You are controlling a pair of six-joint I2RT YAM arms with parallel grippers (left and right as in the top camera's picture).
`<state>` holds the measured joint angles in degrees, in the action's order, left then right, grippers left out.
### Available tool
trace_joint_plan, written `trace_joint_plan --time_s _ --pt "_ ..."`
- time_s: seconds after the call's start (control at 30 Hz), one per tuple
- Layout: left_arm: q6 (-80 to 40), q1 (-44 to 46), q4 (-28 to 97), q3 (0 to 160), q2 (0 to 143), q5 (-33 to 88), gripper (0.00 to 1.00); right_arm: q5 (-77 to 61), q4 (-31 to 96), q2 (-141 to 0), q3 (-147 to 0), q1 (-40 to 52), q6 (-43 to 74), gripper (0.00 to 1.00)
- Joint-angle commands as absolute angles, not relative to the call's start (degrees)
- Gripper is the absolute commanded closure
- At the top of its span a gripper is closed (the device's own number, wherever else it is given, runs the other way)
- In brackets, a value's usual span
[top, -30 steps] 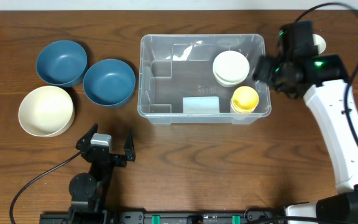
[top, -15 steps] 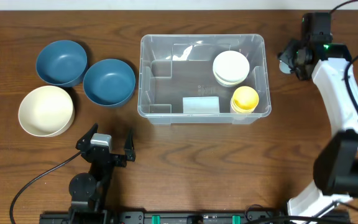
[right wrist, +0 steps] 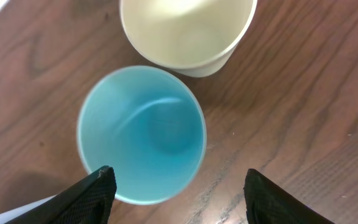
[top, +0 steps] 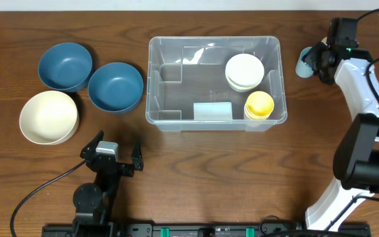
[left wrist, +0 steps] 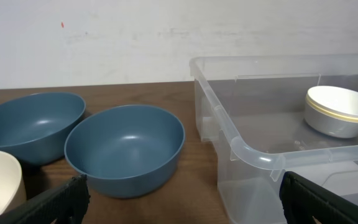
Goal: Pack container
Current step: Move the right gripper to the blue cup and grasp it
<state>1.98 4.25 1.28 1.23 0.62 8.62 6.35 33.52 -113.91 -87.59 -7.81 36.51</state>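
Observation:
The rim of the light blue cup (top: 303, 62) is below my right gripper's open fingers, so it is too early to close. My right gripper goes lower first, as closing now would miss the cup.
The clear plastic container (top: 176, 82) stands mid-table and holds a stack of white bowls (top: 244, 71), a yellow cup (top: 259, 104) and a whitish label (top: 212, 110). My right gripper (top: 316, 60) is open, right of the container, just above a light blue cup (top: 303, 62). In the right wrist view the blue cup (right wrist: 142, 134) stands upright between and ahead of my spread gripper (right wrist: 182, 199), with a cream cup (right wrist: 188, 31) beyond it. My left gripper (top: 114, 157) is open and empty near the front edge. It faces the container's corner (left wrist: 253, 152) in the left wrist view (left wrist: 182, 202).
Two blue bowls (top: 64, 66) (top: 115, 86) and a cream bowl (top: 48, 116) sit left of the container. The left wrist view shows the nearer blue bowl (left wrist: 124, 149), the farther one (left wrist: 30, 124) and the white bowls (left wrist: 340, 109) inside the bin.
My right arm has swung away from the container's right edge, back and to the right, and now hangs over the light blue cup. The left arm has not moved.

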Motion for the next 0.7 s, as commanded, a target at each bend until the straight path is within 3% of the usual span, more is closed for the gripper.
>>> trace_joint_plan --time_s 0.0,0.13,0.17,0.27,0.33,0.67 --pt "3.0 4.0 3.2 0.2 0.3 9.5 0.02 6.4 33.4 -116.8 -88.1 -7.9 37.3 0.33" --pt "3.0 4.0 3.2 0.2 0.3 9.5 0.02 6.7 33.5 -118.6 -88.1 -7.9 37.3 0.40" --pt "3.0 4.0 3.2 0.2 0.3 9.5 0.02 6.7 33.5 -118.7 -88.1 -7.9 37.3 0.48" --pt "3.0 4.0 3.2 0.2 0.3 9.5 0.02 6.6 33.6 -118.7 -88.1 -7.9 37.3 0.87" --pt "3.0 4.0 3.2 0.2 0.3 9.5 0.02 6.6 34.0 -118.6 -88.2 -7.9 37.3 0.99" --pt "3.0 4.0 3.2 0.2 0.3 9.5 0.02 6.0 40.4 -110.4 -88.2 -8.1 36.6 0.99"
